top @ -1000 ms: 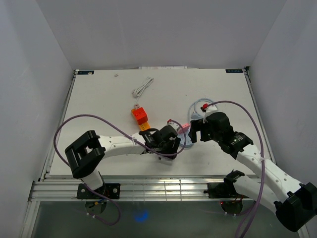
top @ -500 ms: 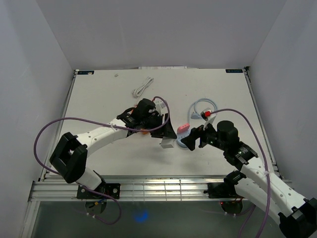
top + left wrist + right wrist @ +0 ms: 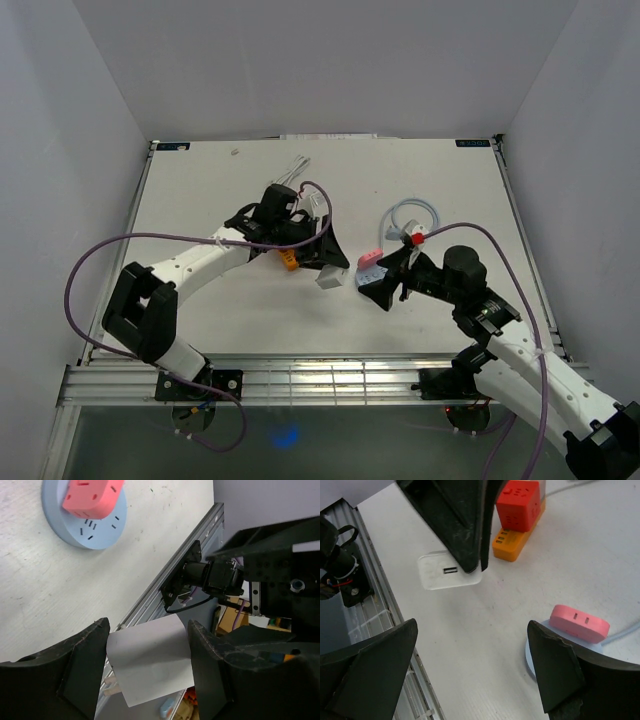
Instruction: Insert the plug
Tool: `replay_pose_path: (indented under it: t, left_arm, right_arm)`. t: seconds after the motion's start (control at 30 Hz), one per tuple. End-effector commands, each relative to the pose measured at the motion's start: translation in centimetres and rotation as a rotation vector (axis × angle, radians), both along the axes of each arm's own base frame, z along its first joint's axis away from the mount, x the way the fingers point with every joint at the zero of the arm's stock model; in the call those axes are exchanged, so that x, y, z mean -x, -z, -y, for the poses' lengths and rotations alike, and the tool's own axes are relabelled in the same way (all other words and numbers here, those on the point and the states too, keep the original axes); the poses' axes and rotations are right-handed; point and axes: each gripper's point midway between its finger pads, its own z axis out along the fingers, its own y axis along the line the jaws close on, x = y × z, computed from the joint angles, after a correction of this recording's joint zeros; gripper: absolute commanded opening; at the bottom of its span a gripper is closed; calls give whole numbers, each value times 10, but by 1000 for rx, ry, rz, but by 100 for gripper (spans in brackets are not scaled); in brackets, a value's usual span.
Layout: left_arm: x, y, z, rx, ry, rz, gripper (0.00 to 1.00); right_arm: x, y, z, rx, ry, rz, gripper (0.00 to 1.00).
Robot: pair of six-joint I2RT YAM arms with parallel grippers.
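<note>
I need to reach the plug with my right gripper and grip across its sides at its slotted end, so the plug's pins stay free to go into the socket.
The plug [image 3: 150, 660], a white block, is clamped between the fingers of my left gripper [image 3: 150, 666], with its two prongs at its lower left. From above, the plug [image 3: 330, 280] hangs high above the table under my left gripper [image 3: 328, 266]. The round blue socket [image 3: 85, 527] with a pink adapter [image 3: 92, 497] on it lies to the plug's right. My right gripper [image 3: 388, 278] stands open beside the pink adapter [image 3: 369, 259] with nothing in it. The right wrist view has the plug [image 3: 449, 570] ahead and the pink adapter [image 3: 580, 623] off to the right of my right gripper [image 3: 472, 665].
A red and orange power cube [image 3: 288, 260] sits under my left arm, also in the right wrist view as the power cube [image 3: 517, 515]. A white cable [image 3: 298, 165] lies at the back. A pale blue cable loop [image 3: 410, 213] runs behind the socket. The table's near rail [image 3: 320, 372] is close.
My left arm has lifted and swung back over the power cube, carrying the plug. My right gripper has dropped lower and turned towards the socket.
</note>
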Motion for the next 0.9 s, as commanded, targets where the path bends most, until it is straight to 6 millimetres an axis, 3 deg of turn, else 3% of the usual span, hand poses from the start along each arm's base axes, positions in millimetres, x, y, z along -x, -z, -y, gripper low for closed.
replay_pose_path:
  t: [0.0, 0.37, 0.4, 0.47, 0.5, 0.6, 0.67, 0.87]
  left_arm:
    - [-2, -15, -20, 108, 42, -54, 13]
    - [-20, -6, -36, 70, 20, -100, 15]
    - [-22, -6, -38, 70, 14, -100, 15]
    - [-25, -8, -40, 69, -2, -88, 15]
    - [-28, -7, -41, 58, -19, -76, 16]
    - [-33, -11, -43, 51, -56, -34, 16]
    - [-35, -16, -43, 57, -59, -17, 16]
    - [-27, -22, -41, 88, -24, -36, 17]
  right_arm:
    - [12, -43, -15, -70, -138, 239, 95]
    - [11, -37, -58, 77, -227, 397, 88]
    - [7, -45, -61, 79, -211, 406, 88]
    - [-7, -42, -62, 99, -128, 338, 89]
    - [-12, -55, -65, 77, -103, 324, 90]
    - [-15, -61, -74, 42, -78, 211, 99]
    - [-4, -65, -82, -3, -139, 182, 90]
    - [-18, -52, -81, 45, -86, 190, 89]
